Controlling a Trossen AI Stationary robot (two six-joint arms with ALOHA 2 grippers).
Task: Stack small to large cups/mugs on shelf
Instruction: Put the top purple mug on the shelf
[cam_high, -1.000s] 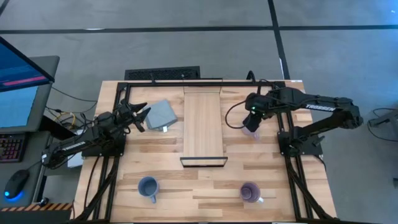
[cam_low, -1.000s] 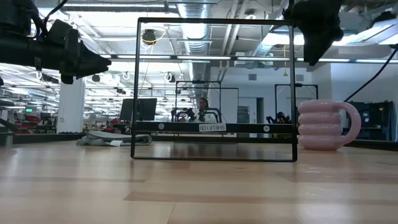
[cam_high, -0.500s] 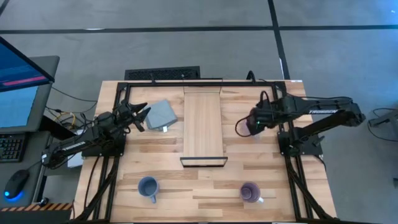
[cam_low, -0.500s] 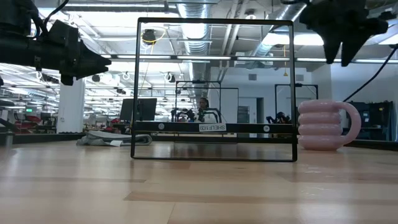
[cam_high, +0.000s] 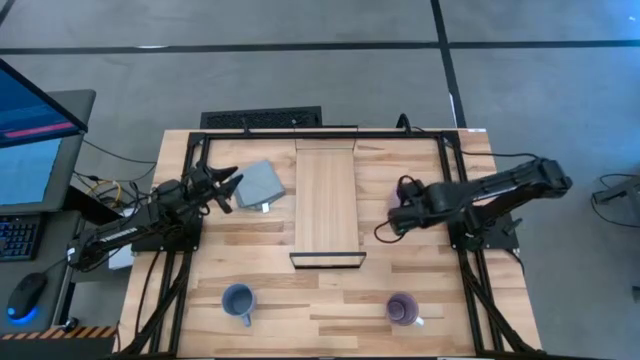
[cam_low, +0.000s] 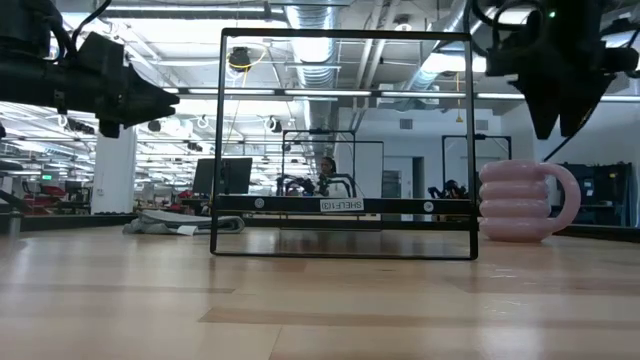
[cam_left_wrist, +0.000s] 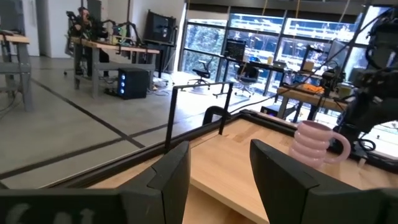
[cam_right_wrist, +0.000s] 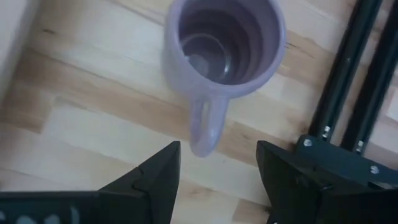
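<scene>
Next, my right gripper grabs the lavender mug by its handle (cam_right_wrist: 208, 124), to stack the cups on the shelf.
A lavender mug (cam_right_wrist: 224, 43) stands upright on the tabletop right of the shelf (cam_high: 326, 205), its handle (cam_right_wrist: 204, 127) turned toward my right gripper. It also shows in the low view (cam_low: 525, 200) and the left wrist view (cam_left_wrist: 314, 143). My right gripper (cam_right_wrist: 217, 168) is open, hangs above the mug pointing down, and touches nothing. A blue mug (cam_high: 238, 300) and a second purple mug (cam_high: 402, 309) stand upright near the front edge. My left gripper (cam_high: 225, 185) is open and empty at the left, beside the cloth.
A grey-blue folded cloth (cam_high: 260, 184) lies left of the shelf, close to my left gripper. A black frame (cam_high: 325, 132) runs round the table's far part, and its bars (cam_right_wrist: 348, 68) pass close beside the lavender mug. Bare slatted wood lies between the shelf and the front mugs.
My right gripper has moved toward the table's near edge and come down, now hanging lower over the lavender mug. The mug has stayed where it was. My left arm has kept still.
</scene>
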